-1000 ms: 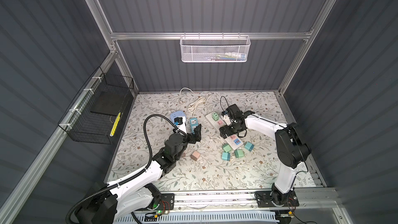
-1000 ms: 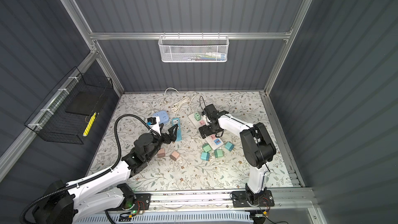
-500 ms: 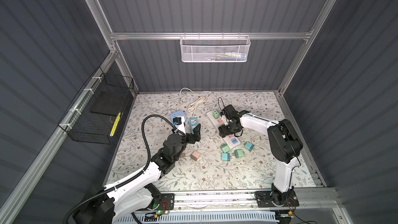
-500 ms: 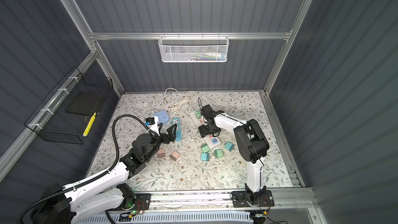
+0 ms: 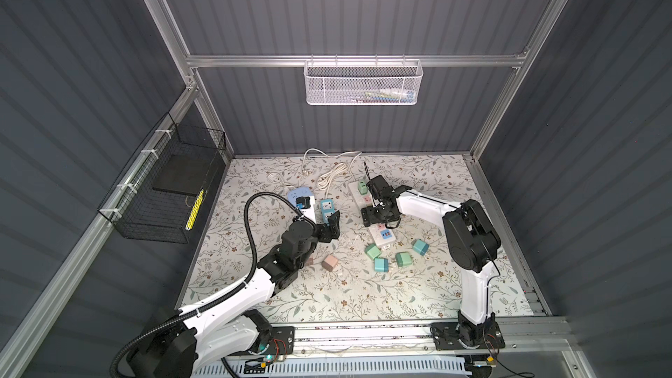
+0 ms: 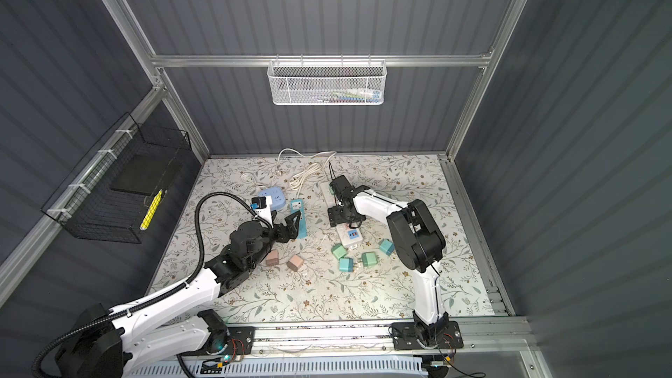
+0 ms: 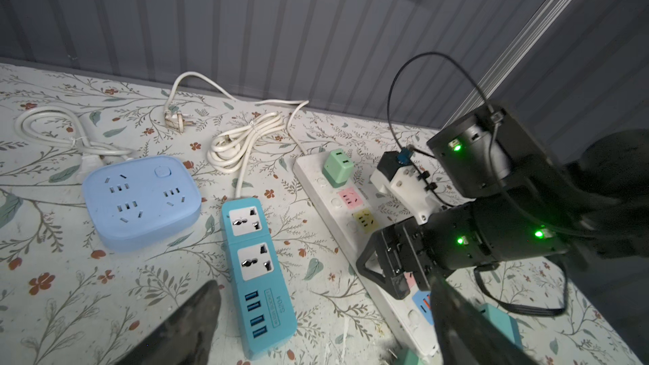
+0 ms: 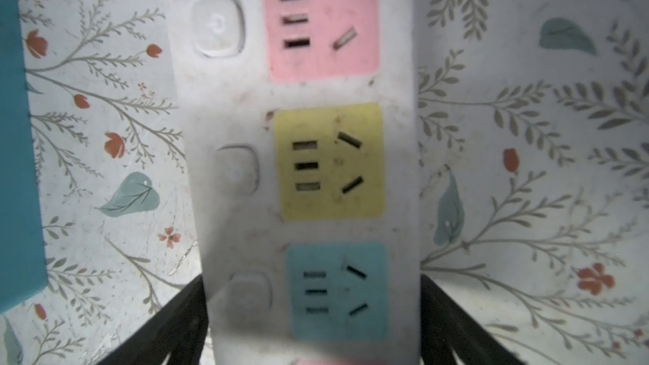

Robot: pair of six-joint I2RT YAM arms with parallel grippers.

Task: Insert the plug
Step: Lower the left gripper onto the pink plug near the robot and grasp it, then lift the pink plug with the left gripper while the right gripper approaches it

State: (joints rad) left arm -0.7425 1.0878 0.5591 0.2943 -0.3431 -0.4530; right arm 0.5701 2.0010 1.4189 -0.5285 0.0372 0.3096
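Note:
The robot's left gripper needs to grab a pink plug by opposite sides of its body, so that other sides stay free for the right gripper to insert it.
A white power strip (image 5: 384, 237) (image 7: 335, 201) with pink, yellow and blue sockets lies right of centre. A green plug (image 5: 362, 187) (image 7: 338, 170) sits in its far socket. My right gripper (image 5: 377, 218) (image 8: 312, 310) points down over the strip (image 8: 228, 107), open, one finger close against each long side at the blue socket, nothing lifted. Several loose teal and green plugs (image 5: 381, 265) lie near the strip's near end, and pink plugs (image 6: 295, 262) lie near my left arm. My left gripper (image 5: 332, 229) (image 7: 323, 338) is open and empty beside a teal power strip (image 7: 260, 275).
A light blue socket box (image 7: 140, 201) sits left of the teal strip. Coiled white cords (image 5: 329, 178) lie by the back wall. A black wire basket (image 5: 171, 183) hangs on the left wall and a white mesh basket (image 5: 363, 83) on the back wall.
My right gripper has shifted left, pushing the white strip's near end left with it, and that arm's elbow has swung in closer. My left arm has hardly moved.

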